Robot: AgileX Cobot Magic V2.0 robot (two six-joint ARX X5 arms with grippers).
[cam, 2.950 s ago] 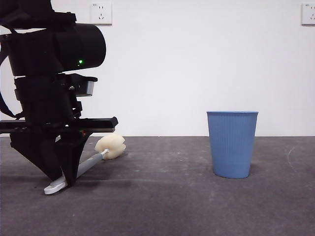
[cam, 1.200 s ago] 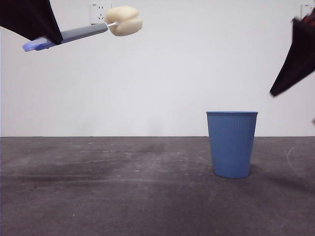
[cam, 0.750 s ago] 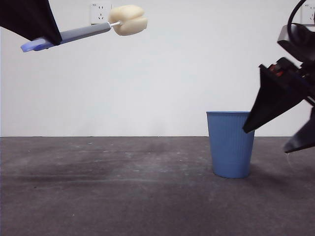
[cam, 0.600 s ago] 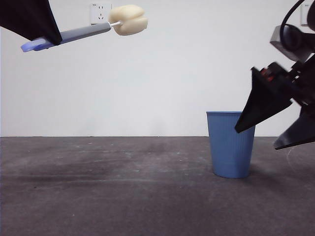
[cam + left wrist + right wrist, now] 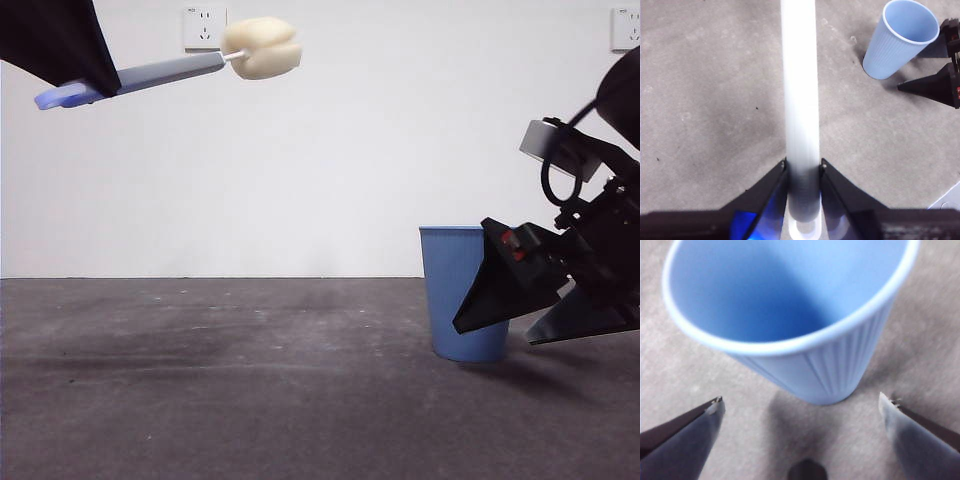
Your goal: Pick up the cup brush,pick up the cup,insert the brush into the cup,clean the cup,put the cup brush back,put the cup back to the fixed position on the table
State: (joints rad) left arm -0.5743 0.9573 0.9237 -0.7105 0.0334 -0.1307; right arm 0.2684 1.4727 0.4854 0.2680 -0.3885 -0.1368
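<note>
Next, my right gripper grabs the cup by its ribbed side (image 5: 827, 371), to leave the blue ribbed cup's opening (image 5: 785, 290) free for the brush.
My left gripper (image 5: 98, 82) is shut on the grey handle of the cup brush (image 5: 170, 71) and holds it high at the top left, nearly level, with the cream sponge head (image 5: 262, 47) pointing right. In the left wrist view the handle (image 5: 800, 100) runs up between the shut jaws of the left gripper (image 5: 802, 169). The blue ribbed cup (image 5: 450, 290) stands upright on the table (image 5: 250, 400) at the right. My right gripper (image 5: 492, 335) is open and low at the cup, one jaw in front of it. In the right wrist view the right gripper's (image 5: 801, 400) jaws stand apart on either side of the cup (image 5: 790, 315), not touching it.
The left wrist view shows the cup (image 5: 900, 40) with the right gripper's black jaws (image 5: 935, 85) beside it. A white wall with two sockets (image 5: 205, 27) stands behind the table. A pale object corner (image 5: 947, 202) shows at the table's edge.
My left gripper lifted the brush off the table to high at the left. My right arm came down from the upper right to the cup, its jaws open.
</note>
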